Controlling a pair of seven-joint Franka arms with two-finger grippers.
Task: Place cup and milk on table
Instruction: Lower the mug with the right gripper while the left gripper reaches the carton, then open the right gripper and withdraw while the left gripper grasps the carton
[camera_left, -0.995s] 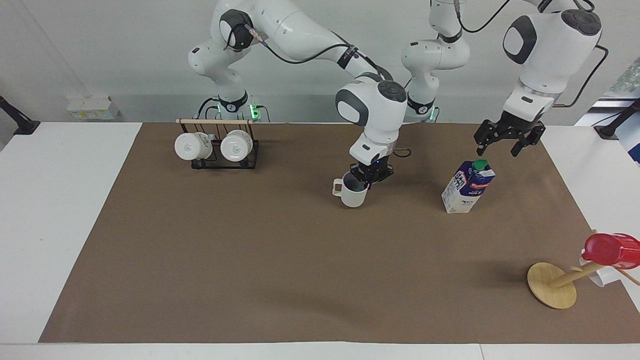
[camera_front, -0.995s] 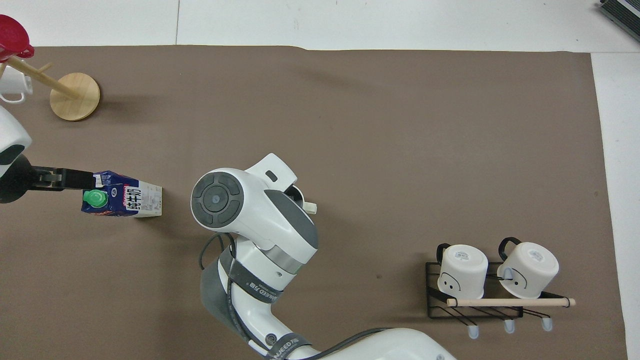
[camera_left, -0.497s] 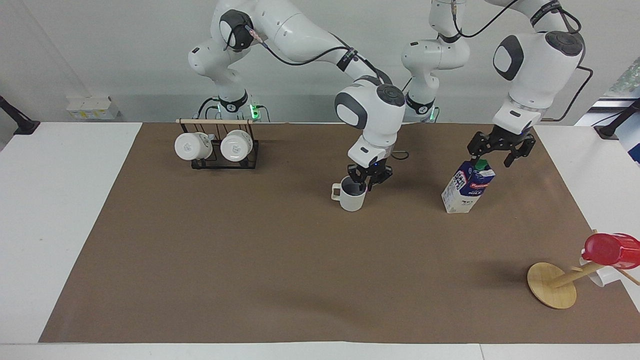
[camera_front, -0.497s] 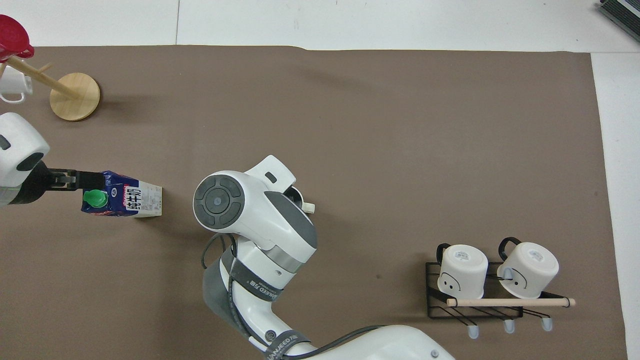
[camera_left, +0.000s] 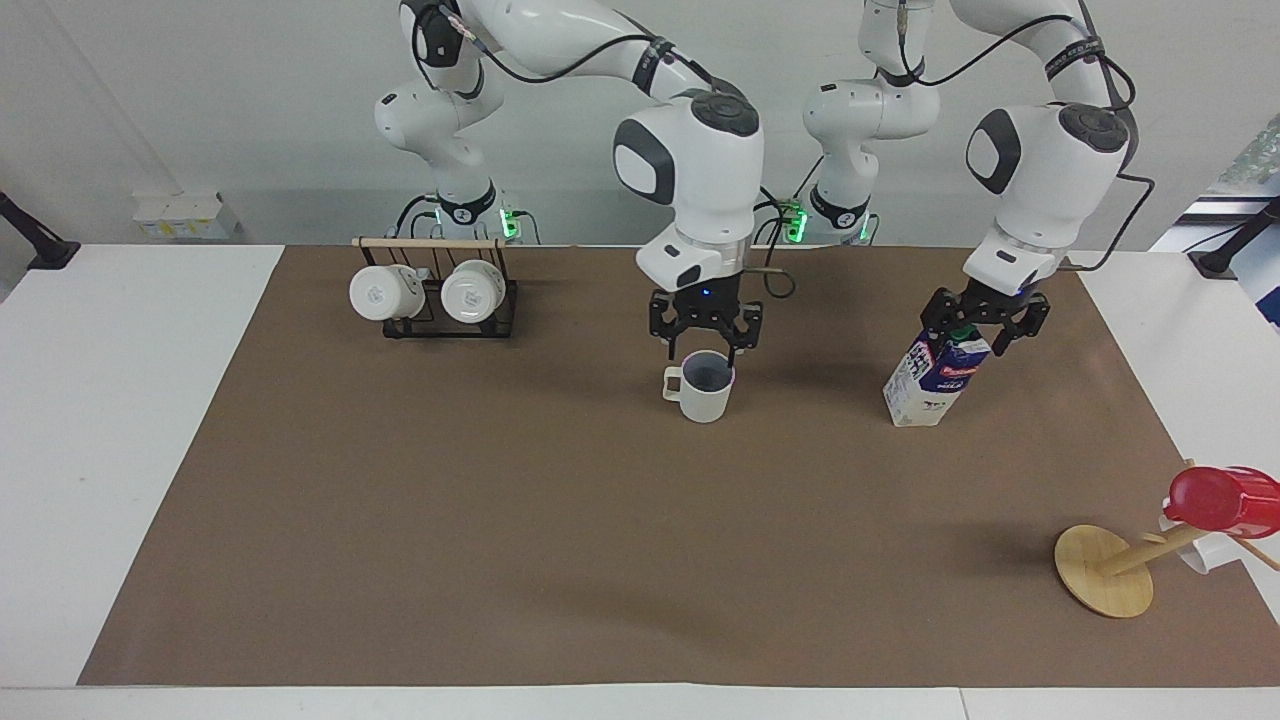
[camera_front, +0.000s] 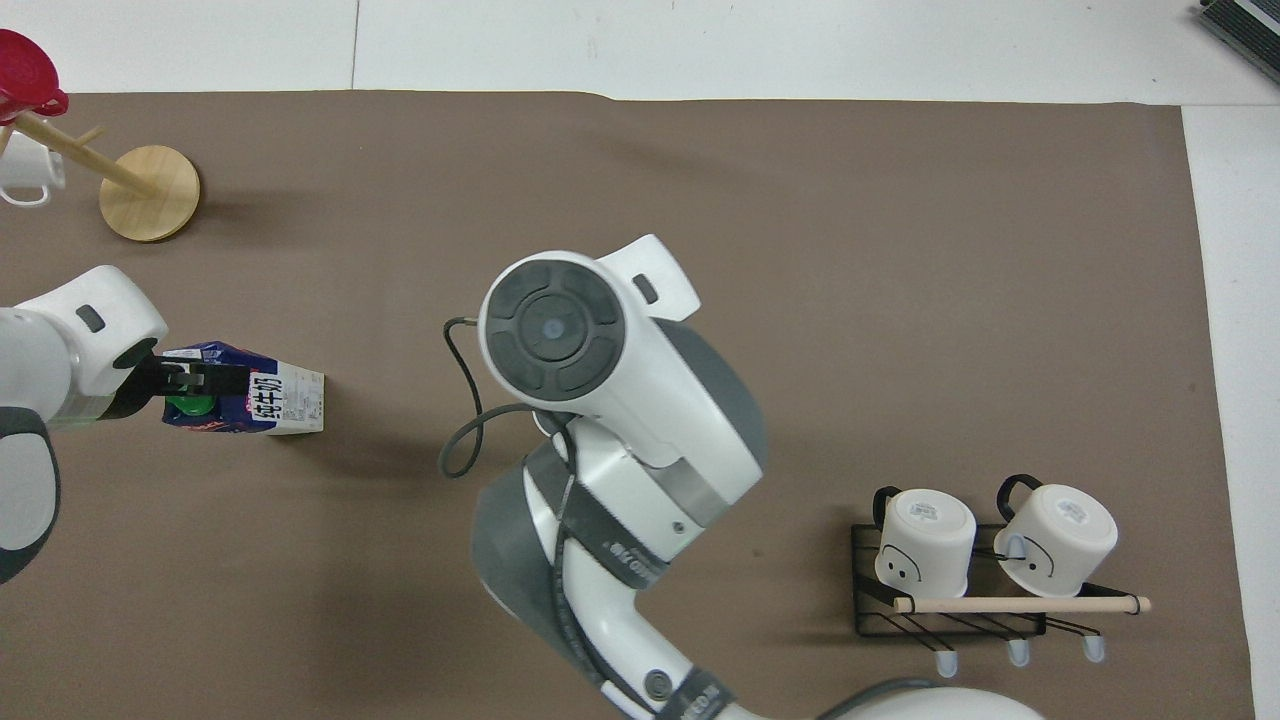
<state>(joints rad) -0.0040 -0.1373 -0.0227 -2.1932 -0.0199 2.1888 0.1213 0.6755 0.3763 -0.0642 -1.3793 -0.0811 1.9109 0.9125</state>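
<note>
My left gripper is going to place the milk beside the cup, so it will next grab the milk (camera_front: 280, 400) by its green-capped top (camera_front: 192, 406).
The cup (camera_left: 705, 392), a cream-white mug with a grey-blue inside, stands upright on the brown paper of the table (camera_left: 500, 520). My right gripper (camera_left: 704, 343) hangs open just above its rim, not touching it. In the overhead view the right arm hides both the cup and that gripper. The milk (camera_left: 935, 385), a blue and white carton, stands on the paper toward the left arm's end. My left gripper (camera_left: 977, 328) is open, its fingers on either side of the carton's green-capped top. The milk (camera_front: 280, 400), the left gripper (camera_front: 205, 382) and the table (camera_front: 850, 250) show from overhead.
A black rack (camera_left: 435, 300) with two white mugs stands near the right arm's base; it also shows from overhead (camera_front: 960, 600). A wooden mug tree (camera_left: 1105, 572) with a red cup (camera_left: 1215, 500) stands farther from the robots at the left arm's end.
My right gripper let go of the cup's rim, opened and rose above it. My left gripper came down from beside the carton and now straddles its top.
</note>
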